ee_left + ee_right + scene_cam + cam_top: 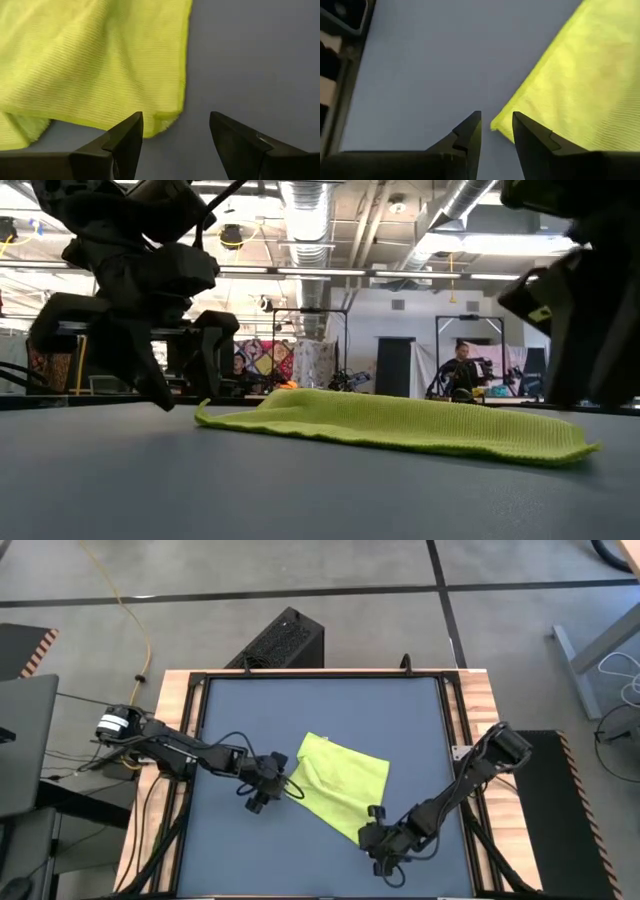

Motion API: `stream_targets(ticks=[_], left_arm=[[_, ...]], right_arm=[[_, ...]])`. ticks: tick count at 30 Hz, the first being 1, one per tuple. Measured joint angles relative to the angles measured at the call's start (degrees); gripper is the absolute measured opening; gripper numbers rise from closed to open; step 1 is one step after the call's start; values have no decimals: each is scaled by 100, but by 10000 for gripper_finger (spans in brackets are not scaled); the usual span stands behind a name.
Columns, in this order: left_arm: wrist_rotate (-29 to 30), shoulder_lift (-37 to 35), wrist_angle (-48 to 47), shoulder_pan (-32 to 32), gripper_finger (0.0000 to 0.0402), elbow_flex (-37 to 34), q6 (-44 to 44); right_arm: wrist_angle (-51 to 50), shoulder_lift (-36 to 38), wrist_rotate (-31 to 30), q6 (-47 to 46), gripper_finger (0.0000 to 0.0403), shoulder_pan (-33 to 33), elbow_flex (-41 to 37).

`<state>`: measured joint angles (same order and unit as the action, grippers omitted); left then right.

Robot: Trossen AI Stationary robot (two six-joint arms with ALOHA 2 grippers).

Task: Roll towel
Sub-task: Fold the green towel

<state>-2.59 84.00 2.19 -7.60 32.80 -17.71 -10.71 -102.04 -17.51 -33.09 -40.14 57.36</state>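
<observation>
I need to grab the yellow-green towel (343, 780) next with my right gripper by its hemmed corner (360, 838). Then my right gripper should start to fold the towel over.
The towel (343, 783) is a lime yellow-green cloth, folded flat with a few wrinkles, lying on the blue-grey table top (240, 710). My left gripper (291, 789) is open and low at the towel's left corner (165, 123); that corner lies between its two fingers (131, 131). My right gripper (369, 822) slants down at the towel's near corner (495, 125), open with a narrow gap, a fingertip on either side of the corner's tip. In the low view the towel (400, 425) lies flat between both grippers.
A raised wooden frame (175, 740) with black rails borders the table top. A black box (285, 640) stands on the floor beyond the far edge. Bare table top lies on the far side of the towel and to the left of it.
</observation>
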Motion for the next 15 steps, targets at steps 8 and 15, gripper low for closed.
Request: stream_targets(ticks=[8,15], left_arm=[[139,281,187,14,219,0,176],[-125,729,360,23,207,19,509]], right_arm=[[-45,-231,22,105,139,134,-6],[-85,-388,139,135,138,140,-11]])
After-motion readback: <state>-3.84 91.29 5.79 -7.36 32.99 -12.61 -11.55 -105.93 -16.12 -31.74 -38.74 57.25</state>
